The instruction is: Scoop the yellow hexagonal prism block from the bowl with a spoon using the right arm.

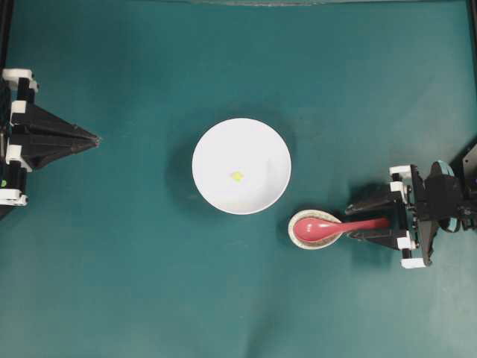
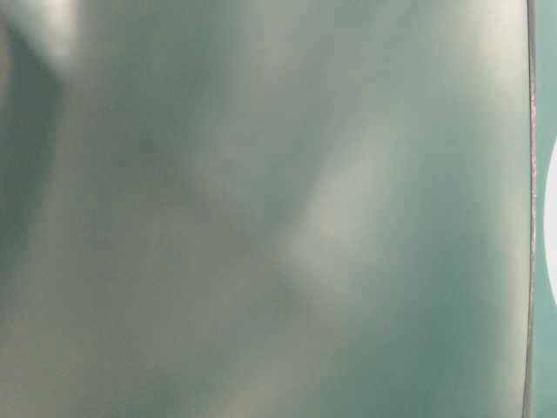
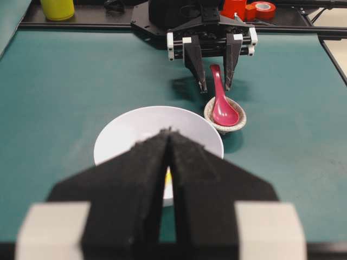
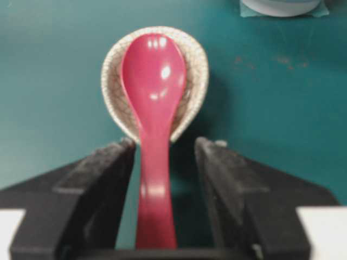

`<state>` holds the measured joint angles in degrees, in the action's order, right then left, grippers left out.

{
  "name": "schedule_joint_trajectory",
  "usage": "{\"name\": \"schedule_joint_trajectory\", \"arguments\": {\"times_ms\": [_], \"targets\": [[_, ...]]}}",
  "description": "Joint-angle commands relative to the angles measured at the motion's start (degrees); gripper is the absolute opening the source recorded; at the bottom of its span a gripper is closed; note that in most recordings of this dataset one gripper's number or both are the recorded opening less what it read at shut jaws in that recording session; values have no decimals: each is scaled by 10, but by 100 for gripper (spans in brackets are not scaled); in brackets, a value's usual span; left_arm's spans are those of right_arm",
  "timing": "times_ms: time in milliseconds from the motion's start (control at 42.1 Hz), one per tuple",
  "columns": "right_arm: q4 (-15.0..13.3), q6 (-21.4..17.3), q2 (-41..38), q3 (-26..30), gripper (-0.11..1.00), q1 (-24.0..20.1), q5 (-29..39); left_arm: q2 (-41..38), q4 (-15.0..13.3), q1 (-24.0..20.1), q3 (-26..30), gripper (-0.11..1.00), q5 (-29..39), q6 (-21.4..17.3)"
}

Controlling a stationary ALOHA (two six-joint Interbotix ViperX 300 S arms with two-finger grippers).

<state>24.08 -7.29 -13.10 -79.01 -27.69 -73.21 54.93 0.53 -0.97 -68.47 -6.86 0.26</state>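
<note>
My right gripper grabs the pink-red spoon by its handle (image 1: 361, 224) next, to scoop the yellow hexagonal prism block (image 1: 236, 176) from the bowl.
The white bowl (image 1: 241, 142) sits mid-table with the tiny yellow hexagonal prism block (image 1: 236, 176) inside it. To its lower right the pink-red spoon (image 1: 328, 226) rests with its scoop in a small speckled dish (image 1: 294, 237), handle pointing right. My right gripper (image 1: 356, 221) is open, its fingers either side of the handle with a gap on both sides; the right wrist view shows the spoon (image 4: 154, 81) and the gripper (image 4: 165, 143) the same way. My left gripper (image 1: 95, 139) is shut and empty at the far left. In the left wrist view it (image 3: 169, 131) hides most of the bowl (image 3: 124, 130).
The speckled dish (image 4: 111, 86) stands close to the bowl's rim (image 4: 279, 5). At the table's far side stand a yellow container (image 3: 57, 8) and a red tape roll (image 3: 264, 8) on a black frame. The table-level view is a teal blur.
</note>
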Motion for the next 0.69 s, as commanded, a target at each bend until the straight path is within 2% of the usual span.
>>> {"name": "schedule_joint_trajectory", "arguments": {"times_ms": [0,499,570,665], "targets": [[1,-1,5,1,54,-4,-3,-4,1,1,5,0,-3,2],[1,-1,5,3,53,-5,-2,-4,1,4,5,0,-3,3],[1,-1,5,4,49,-5,-2,-4,2,5,5,0,-3,3],[1,-1,5,3,36,-4,-4,-4,1,6,5,0,-3,3]]}}
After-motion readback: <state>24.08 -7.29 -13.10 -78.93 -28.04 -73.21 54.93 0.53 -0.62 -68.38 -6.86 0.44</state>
